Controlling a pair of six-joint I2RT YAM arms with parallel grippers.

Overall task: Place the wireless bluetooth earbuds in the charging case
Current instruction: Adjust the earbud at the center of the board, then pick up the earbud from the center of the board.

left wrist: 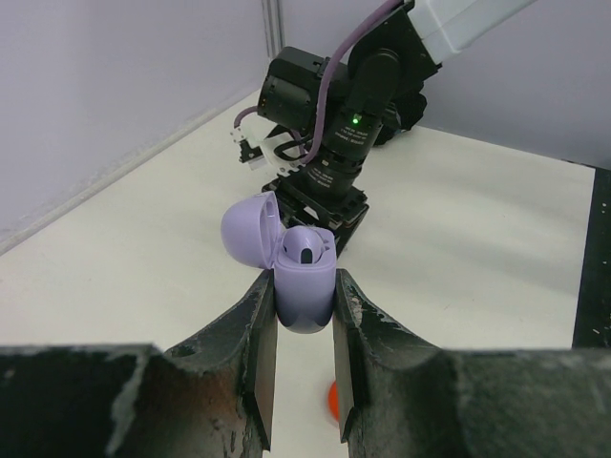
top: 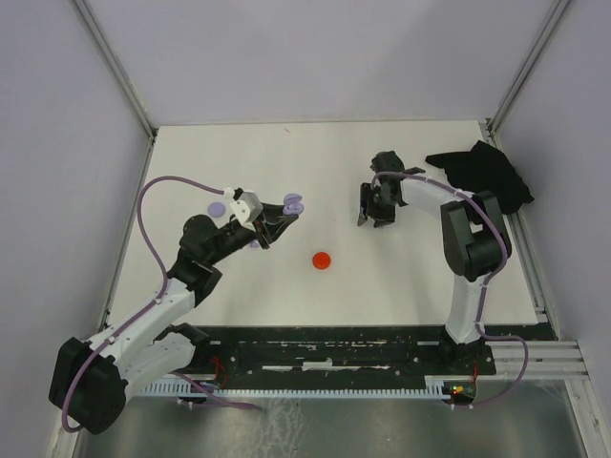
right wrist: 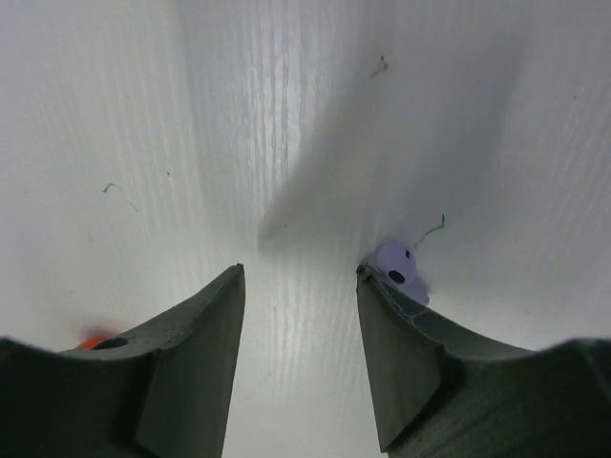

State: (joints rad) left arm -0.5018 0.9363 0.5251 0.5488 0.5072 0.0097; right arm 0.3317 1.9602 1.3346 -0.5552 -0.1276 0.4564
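Observation:
Next, my right gripper takes the second lilac earbud by its rounded head (right wrist: 395,260), so the earbud's stem stays free to go into the charging case.
My left gripper (left wrist: 304,315) is shut on the lilac charging case (left wrist: 305,286), held above the table with its lid (left wrist: 250,231) flipped open. One lilac earbud (left wrist: 307,250) sits in the case. From above, the case (top: 293,203) shows at the left gripper's tip, left of centre. My right gripper (right wrist: 298,272) hangs open just above the white table with nothing between its fingers. A second lilac earbud (right wrist: 401,267) lies on the table against the outer side of the right fingertip (right wrist: 382,296), outside the gap. In the top view the right gripper (top: 374,205) hides this earbud.
A red disc (top: 322,260) lies on the table between the arms, also seen as the red disc (left wrist: 331,401) under the left fingers. A lilac disc (top: 217,207) lies behind the left arm. A black cloth (top: 487,172) is bunched at the back right edge.

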